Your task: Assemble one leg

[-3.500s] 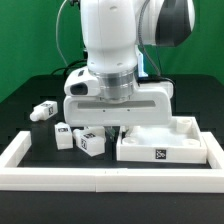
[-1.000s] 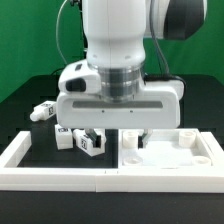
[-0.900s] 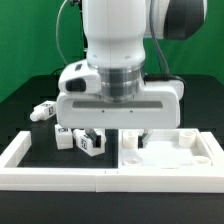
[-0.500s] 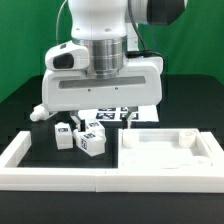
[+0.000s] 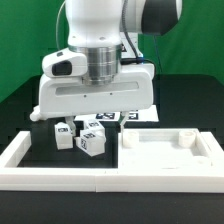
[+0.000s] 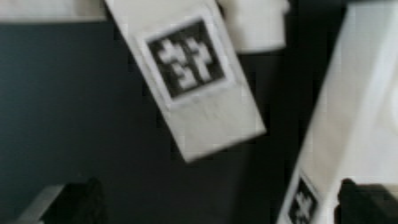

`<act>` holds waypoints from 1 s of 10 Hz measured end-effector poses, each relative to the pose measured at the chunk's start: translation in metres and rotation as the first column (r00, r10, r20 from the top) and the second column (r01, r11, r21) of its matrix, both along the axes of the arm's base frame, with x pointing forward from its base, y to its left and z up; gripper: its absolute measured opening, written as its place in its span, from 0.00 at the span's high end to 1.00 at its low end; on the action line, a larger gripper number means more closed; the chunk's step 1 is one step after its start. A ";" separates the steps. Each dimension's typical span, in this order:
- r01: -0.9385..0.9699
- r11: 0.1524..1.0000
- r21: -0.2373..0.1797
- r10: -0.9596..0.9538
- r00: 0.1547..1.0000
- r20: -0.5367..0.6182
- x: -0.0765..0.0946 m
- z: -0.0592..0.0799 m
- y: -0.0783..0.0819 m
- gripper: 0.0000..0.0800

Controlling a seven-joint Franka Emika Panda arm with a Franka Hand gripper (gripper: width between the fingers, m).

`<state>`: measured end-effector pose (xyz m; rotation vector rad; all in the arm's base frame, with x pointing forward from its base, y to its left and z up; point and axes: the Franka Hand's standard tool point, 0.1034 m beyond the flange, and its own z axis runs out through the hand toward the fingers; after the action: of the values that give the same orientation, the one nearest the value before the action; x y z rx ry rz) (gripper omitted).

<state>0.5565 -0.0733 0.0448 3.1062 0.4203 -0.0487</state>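
Observation:
I would miss the tagged leg (image 6: 192,85) if I closed now, because it is ahead of my fingers. I need to lower my gripper about 3 cm and move it about 2 cm toward the leg first, then close on it.
Three small white legs with black-and-white tags lie together on the black table: one (image 5: 62,135) at the exterior view's left, one (image 5: 90,141) in front, one (image 5: 99,125) behind. My gripper (image 5: 95,112) hangs over them. In the wrist view its dark fingertips (image 6: 79,200) stand wide apart, and the gripper (image 6: 222,205) is open with nothing between the jaws. One tagged leg (image 6: 189,75) lies ahead of the jaws. The tray-like piece's tagged edge (image 6: 338,150) lies beside the right fingertip.
The large flat white tray-like piece (image 5: 170,150) with corner holes sits at the exterior view's right, against the white frame (image 5: 60,172) along the front. The marker board (image 5: 133,115) lies behind the arm. A fourth leg's end (image 5: 37,114) peeks out at the left.
My gripper has moved from above the tray-like piece to the exterior view's left and now hangs over the cluster of legs. The tray-like piece lies flat against the frame's corner.

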 end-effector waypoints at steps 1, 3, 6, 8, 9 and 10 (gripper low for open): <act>-0.030 1.000 -0.005 0.030 1.000 0.005 -0.006 -0.004 -0.009 0.19; -0.025 1.000 -0.007 0.025 1.000 -0.011 -0.014 -0.014 -0.018 0.19; -0.026 1.000 -0.007 0.026 0.999 -0.026 -0.020 -0.024 -0.015 0.19; -0.028 1.000 -0.005 0.028 0.999 -0.028 -0.021 -0.026 -0.012 0.19; -0.028 1.000 -0.005 0.028 0.999 -0.028 -0.021 -0.027 -0.013 0.19; -0.028 1.000 -0.006 0.028 0.999 -0.030 -0.020 -0.029 -0.015 0.19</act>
<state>0.5367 -0.0880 0.0163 3.0960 0.4628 -0.0957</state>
